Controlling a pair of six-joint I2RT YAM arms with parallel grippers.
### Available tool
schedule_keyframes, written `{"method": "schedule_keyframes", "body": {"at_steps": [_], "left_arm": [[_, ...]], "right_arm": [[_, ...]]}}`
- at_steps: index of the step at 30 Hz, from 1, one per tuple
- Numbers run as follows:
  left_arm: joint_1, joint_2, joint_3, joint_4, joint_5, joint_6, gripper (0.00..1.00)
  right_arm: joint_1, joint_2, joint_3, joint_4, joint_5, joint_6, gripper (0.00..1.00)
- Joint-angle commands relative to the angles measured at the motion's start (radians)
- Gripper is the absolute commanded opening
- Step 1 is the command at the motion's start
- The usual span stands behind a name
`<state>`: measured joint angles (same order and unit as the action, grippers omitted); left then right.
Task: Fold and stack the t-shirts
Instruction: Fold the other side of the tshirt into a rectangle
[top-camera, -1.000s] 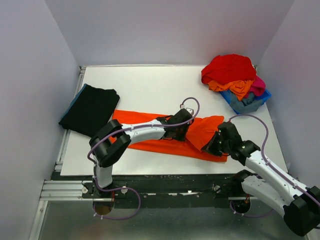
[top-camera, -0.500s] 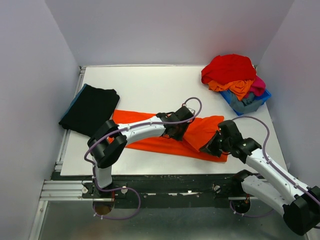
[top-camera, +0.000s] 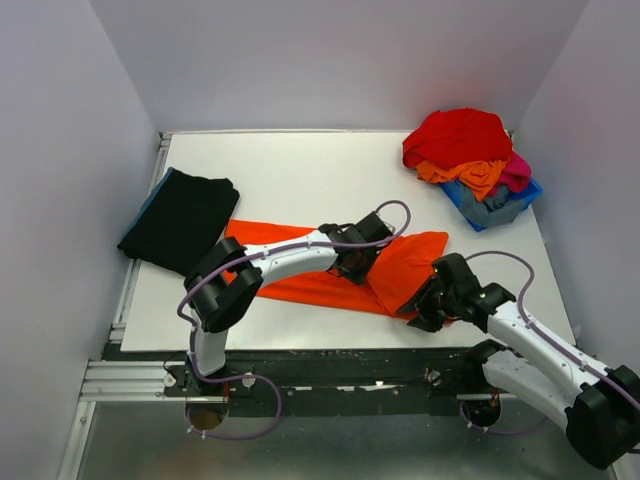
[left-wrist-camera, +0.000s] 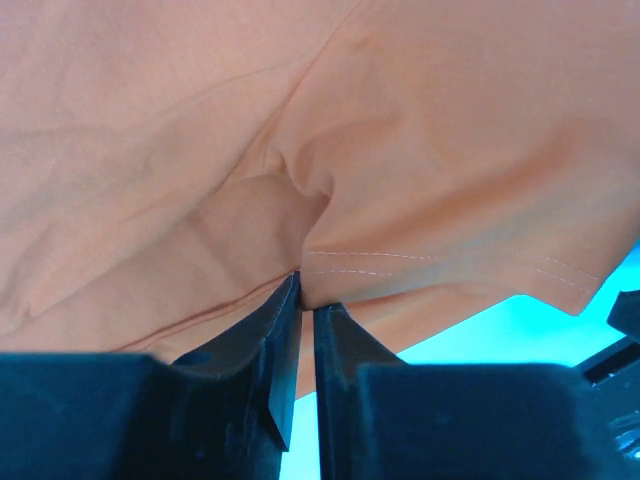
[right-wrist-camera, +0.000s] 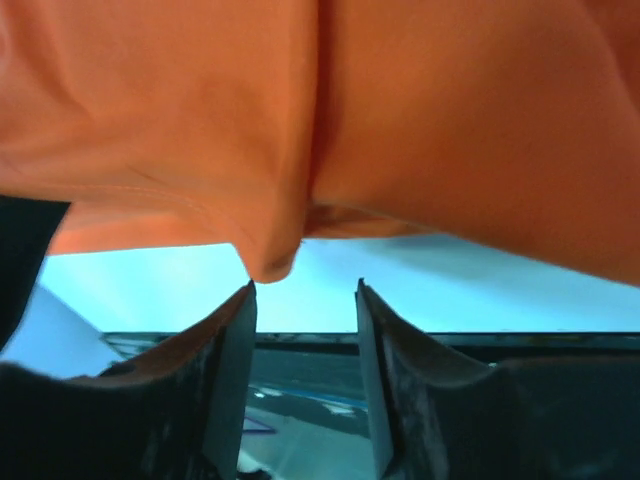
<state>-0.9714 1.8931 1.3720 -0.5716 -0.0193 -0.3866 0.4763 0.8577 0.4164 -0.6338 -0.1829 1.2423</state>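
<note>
I should take hold of the orange t-shirt (top-camera: 405, 265) with my right gripper by the loose fold at its near corner, so the doubled-over end can be laid flat for folding.
An orange t-shirt (top-camera: 405, 265) lies across the white table (top-camera: 300, 170) as a long folded band, its right end doubled over. My left gripper (top-camera: 352, 268) rests low over the shirt's middle. In the left wrist view its jaws (left-wrist-camera: 307, 300) stand a narrow slit apart, and the stitched hem of the shirt (left-wrist-camera: 400, 150) lies against the tips. My right gripper (top-camera: 418, 312) is at the shirt's near right corner. It is open in the right wrist view (right-wrist-camera: 305, 290), and a fold of the shirt (right-wrist-camera: 400, 130) hangs just off its left fingertip (right-wrist-camera: 243, 300). A folded black t-shirt (top-camera: 180, 220) lies at the left.
A blue bin (top-camera: 510, 210) at the back right holds a heap of unfolded shirts, a red one (top-camera: 455, 137) on top. The table's near edge (top-camera: 300, 343) runs just below the right gripper. Grey walls close in the table on three sides.
Both grippers have opened from shut, letting go of the orange shirt. The right gripper has drawn back toward the near edge, and the shirt's right end has settled flatter.
</note>
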Motion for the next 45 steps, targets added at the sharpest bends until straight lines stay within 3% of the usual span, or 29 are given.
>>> {"method": "schedule_keyframes", "body": {"at_steps": [1,6,10,14,17,25,31,37,45], "left_arm": [[-0.015,-0.023,-0.020,-0.031,-0.073,0.012,0.31],[-0.016,-0.117,-0.054,-0.056,-0.085,-0.017,0.42],[-0.016,-0.175,-0.067,-0.100,-0.093,-0.035,0.43],[-0.010,-0.195,-0.059,-0.129,-0.126,-0.052,0.39],[0.023,-0.198,-0.054,-0.077,-0.079,-0.073,0.28],[0.117,-0.135,-0.054,0.183,0.145,-0.147,0.31],[0.119,0.009,-0.016,0.298,0.291,-0.196,0.33],[0.119,0.078,-0.037,0.331,0.292,-0.206,0.33],[0.135,0.078,-0.044,0.312,0.251,-0.192,0.32]], "right_arm": [[-0.004,0.024,0.083,-0.093,0.109,-0.076,0.54],[-0.004,0.017,0.199,-0.156,0.230,-0.162,0.50],[-0.004,0.047,0.236,-0.121,0.238,-0.210,0.40],[-0.004,0.144,0.237,-0.070,0.234,-0.218,0.23],[-0.004,0.223,0.216,-0.017,0.189,-0.224,0.12],[-0.002,0.224,0.055,0.075,0.097,-0.176,0.12],[-0.002,0.187,0.070,-0.055,0.163,-0.187,0.10],[-0.002,0.104,0.153,-0.096,0.206,-0.231,0.12],[0.001,0.205,0.202,0.166,-0.016,-0.366,0.08]]}}
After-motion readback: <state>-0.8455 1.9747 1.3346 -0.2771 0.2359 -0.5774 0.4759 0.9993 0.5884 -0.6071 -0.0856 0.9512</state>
